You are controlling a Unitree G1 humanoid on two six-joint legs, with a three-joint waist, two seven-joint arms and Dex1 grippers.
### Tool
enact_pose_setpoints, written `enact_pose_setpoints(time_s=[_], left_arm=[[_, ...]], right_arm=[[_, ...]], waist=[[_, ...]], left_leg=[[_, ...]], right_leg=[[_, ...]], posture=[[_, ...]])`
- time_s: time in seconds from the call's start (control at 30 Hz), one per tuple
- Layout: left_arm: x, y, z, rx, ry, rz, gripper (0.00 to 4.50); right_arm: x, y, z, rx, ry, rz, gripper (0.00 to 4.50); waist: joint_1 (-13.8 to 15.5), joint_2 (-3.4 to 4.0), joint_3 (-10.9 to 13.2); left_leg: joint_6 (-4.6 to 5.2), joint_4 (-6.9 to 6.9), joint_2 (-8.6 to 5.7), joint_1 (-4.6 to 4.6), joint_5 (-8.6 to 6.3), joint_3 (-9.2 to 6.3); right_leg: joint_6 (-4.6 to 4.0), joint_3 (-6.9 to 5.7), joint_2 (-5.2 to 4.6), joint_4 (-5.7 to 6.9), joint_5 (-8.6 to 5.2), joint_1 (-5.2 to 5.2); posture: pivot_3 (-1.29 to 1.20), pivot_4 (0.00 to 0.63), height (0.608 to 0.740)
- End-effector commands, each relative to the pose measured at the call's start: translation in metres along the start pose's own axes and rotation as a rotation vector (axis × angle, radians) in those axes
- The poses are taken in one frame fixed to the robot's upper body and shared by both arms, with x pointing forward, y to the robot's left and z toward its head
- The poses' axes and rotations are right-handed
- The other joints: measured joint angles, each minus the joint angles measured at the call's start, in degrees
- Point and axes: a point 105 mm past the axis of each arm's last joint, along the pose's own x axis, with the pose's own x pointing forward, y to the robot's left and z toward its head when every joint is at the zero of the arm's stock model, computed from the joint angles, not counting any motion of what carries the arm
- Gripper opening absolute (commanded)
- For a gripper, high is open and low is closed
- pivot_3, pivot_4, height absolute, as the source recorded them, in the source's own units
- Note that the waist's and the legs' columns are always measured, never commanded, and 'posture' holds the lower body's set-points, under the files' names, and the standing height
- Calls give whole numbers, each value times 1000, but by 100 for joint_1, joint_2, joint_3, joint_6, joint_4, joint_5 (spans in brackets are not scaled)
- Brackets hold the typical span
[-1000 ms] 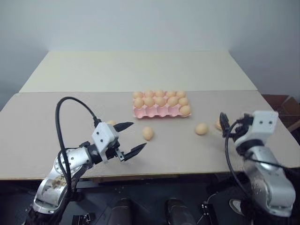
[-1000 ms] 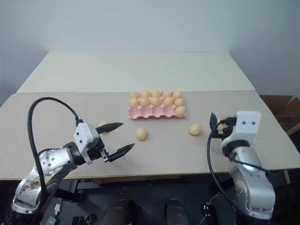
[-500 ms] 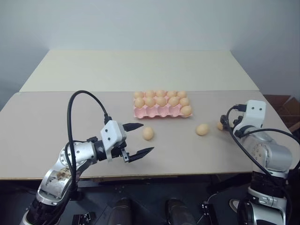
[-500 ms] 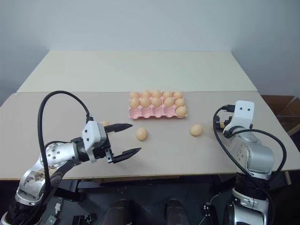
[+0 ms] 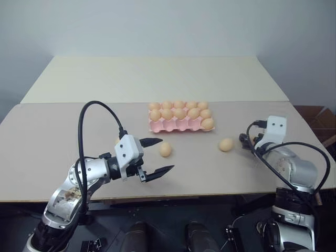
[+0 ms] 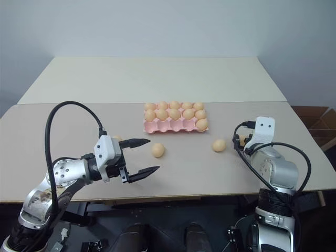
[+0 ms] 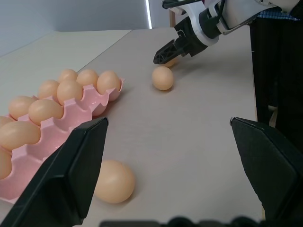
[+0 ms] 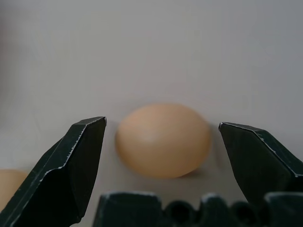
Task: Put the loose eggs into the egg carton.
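Note:
My fingers are on either side of the loose egg in the right wrist view, low over the table, so my right gripper should close on the egg.
The pink egg carton [image 5: 178,126] lies mid-table with eggs in its two far rows and one at the near right corner. One loose egg [image 5: 166,149] rests just ahead of my left gripper [image 5: 167,154], which hovers open and empty and points right. A second loose egg [image 5: 226,144] sits further right. A third loose egg [image 8: 163,140] lies on the table between the spread fingers of my right gripper [image 5: 245,140], which is open and tilted down. A fourth loose egg [image 6: 116,138] peeks out behind the left gripper.
The work surface is a grey tabletop [image 5: 52,136] joined to a beige one [image 5: 157,79] behind it. A cardboard box [image 5: 315,113] stands off the table's right side. My right arm hangs over the front edge at the right.
My right gripper has come down and forward, tipping onto the rightmost loose egg. The left gripper has swung slightly right toward the egg ahead of it. No egg has moved.

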Motion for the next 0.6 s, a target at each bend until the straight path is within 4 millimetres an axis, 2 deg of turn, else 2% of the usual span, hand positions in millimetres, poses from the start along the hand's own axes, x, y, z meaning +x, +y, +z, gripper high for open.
enact_pose_setpoints(time_s=[0.03, 0.07, 0.1, 0.2, 0.23, 0.43, 0.47, 0.53, 0.6], left_arm=[[0, 1, 6, 35, -7, 4, 4463], [0, 1, 6, 34, -6, 5, 4500], [0, 1, 5, 34, -6, 9, 4500], [-1, 2, 5, 34, -4, 17, 4500], [-1, 3, 4, 34, -2, 21, 4500], [-6, 6, 2, 25, 10, 67, 4500], [-8, 8, 1, 18, 14, 91, 4500], [-14, 13, -2, 18, 54, 158, 4500], [-18, 20, -4, 5, 86, 229, 4500]], right_arm=[[-3, 2, 15, -6, -58, 7, 4500], [-3, 2, 15, -6, -59, 9, 4121], [-2, 2, 15, -9, -64, 8, 3952], [-2, 2, 15, -19, -74, 7, 2897], [-2, 3, 15, -23, -74, 9, 2726], [-13, 14, 24, -79, -125, 57, 2709], [-19, 21, 31, -110, -160, 89, 2709], [-40, 50, 49, -174, -250, 211, 2709], [-55, 75, 59, -219, -316, 303, 2709]], waist=[[1, 0, 0], [1, 0, 0], [1, 0, 0], [0, 0, 0], [1, 0, 0], [-1, 1, 0], [-3, 1, 1], [-20, 4, 2], [-40, 5, 3]], left_leg=[[0, 0, 0, 0, 0, 0], [0, 0, 0, 1, 0, 0], [0, 0, 0, 1, 0, 0], [0, 0, 0, 1, 0, 0], [0, 0, 0, 1, 0, 0], [0, 0, 1, 1, 0, 0], [0, 0, 1, 0, 0, -1], [0, -2, 1, -1, 0, 0], [0, -4, 3, 0, 0, 0]], right_leg=[[0, 0, 0, 0, 0, 0], [0, 0, 0, 0, 0, 0], [0, 0, 0, 1, 0, 0], [0, 0, 0, 0, 0, 0], [0, 0, 0, 0, 0, 0], [0, 0, 0, 0, 0, -1], [0, 0, 0, 1, 0, -3], [0, 1, 0, 1, 0, -6], [1, 4, 2, 3, 0, -8]], posture=[[0, 150, 740], [0, 150, 740], [0, 150, 740], [0, 150, 740], [0, 150, 740], [0, 150, 740], [0, 150, 740], [0, 150, 740], [0, 150, 740]])
